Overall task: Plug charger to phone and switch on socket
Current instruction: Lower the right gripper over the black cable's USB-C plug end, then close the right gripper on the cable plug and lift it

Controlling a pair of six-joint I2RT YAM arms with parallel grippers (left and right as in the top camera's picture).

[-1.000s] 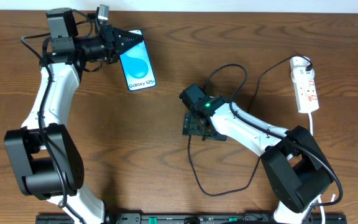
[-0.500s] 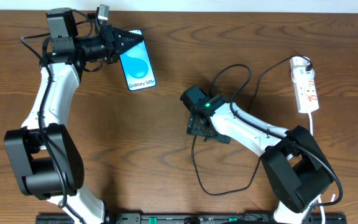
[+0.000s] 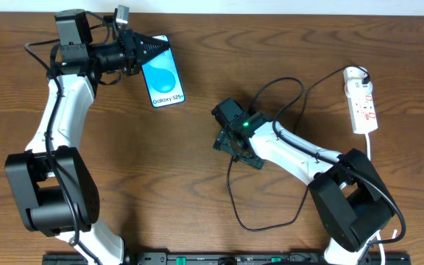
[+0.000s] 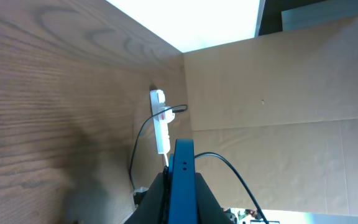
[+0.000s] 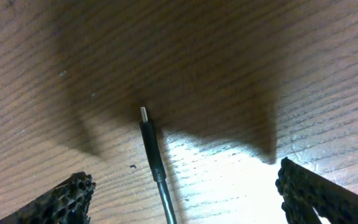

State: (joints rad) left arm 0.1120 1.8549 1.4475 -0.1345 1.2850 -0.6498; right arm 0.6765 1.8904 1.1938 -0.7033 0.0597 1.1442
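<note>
The right gripper grabs the charger by the black housing behind its metal tip (image 5: 153, 151) next, leaving the charger's tip free to plug into the phone.
The phone (image 3: 163, 73), blue screen up, is held up above the back left of the table. My left gripper (image 3: 153, 46) is shut on its top end; the left wrist view shows the phone's blue edge (image 4: 183, 180) between the fingers. The charger, a thin black cable (image 3: 230, 195), loops across the table's middle. Its plug tip (image 5: 144, 115) lies on the wood between the wide-open fingers of my right gripper (image 5: 185, 193), which hovers low over it (image 3: 235, 143). The socket, a white power strip (image 3: 361, 99), lies at the right edge and also shows in the left wrist view (image 4: 160, 121).
The power strip's white cord (image 3: 370, 147) runs toward the front right. The black cable arcs behind my right arm near the strip (image 3: 285, 82). A cardboard wall (image 4: 278, 81) shows beyond the table in the left wrist view.
My right gripper has shifted slightly and turned over the plug tip. The cable loop behind it has moved a little to the right. The left arm and phone have not moved.
</note>
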